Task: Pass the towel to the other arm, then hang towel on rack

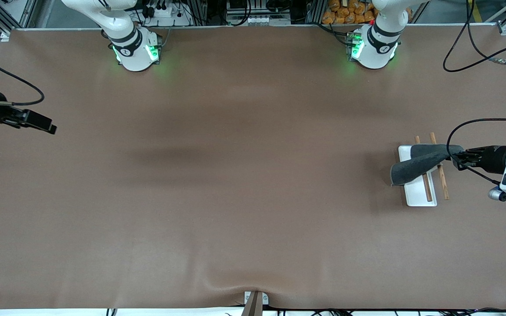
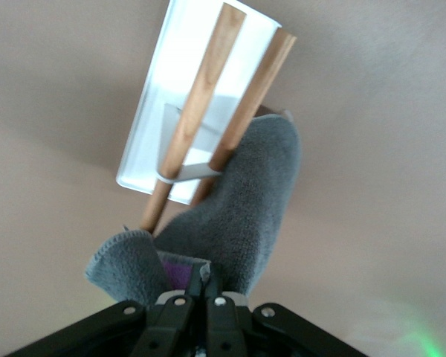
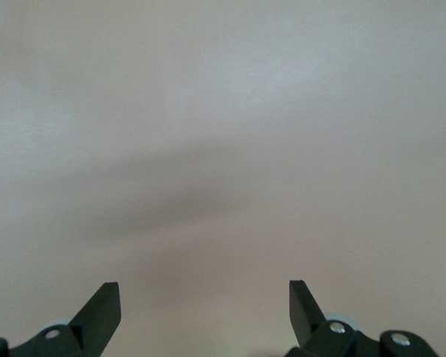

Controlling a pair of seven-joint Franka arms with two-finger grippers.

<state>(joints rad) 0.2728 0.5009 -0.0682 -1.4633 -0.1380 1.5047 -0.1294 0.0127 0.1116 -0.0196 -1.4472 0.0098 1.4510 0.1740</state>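
Note:
The towel stretches from my fingers across the wooden rods, so my left gripper should keep hold of the dark grey towel (image 1: 413,166) (image 2: 249,197) until it is about 5 cm lower, and only then let go.
The rack (image 1: 416,195) stands toward the left arm's end of the table, a white base with two wooden rods (image 1: 443,182). My left gripper (image 1: 458,159) is beside the rods, shut on one edge of the dark grey towel (image 1: 413,166). The towel stretches from the fingers across both rods and droops past the base's edge. In the left wrist view the towel (image 2: 249,197) hangs from my left gripper (image 2: 208,277) in front of the rods (image 2: 204,93) and base (image 2: 160,104). My right gripper (image 1: 45,124) waits open at the right arm's end, nothing between its fingers (image 3: 102,306).
Brown cloth covers the table (image 1: 244,197), with a wrinkle near the front edge by a small bracket (image 1: 255,300). A black cable (image 1: 472,125) loops above the left gripper. Both arm bases (image 1: 136,50) stand along the back.

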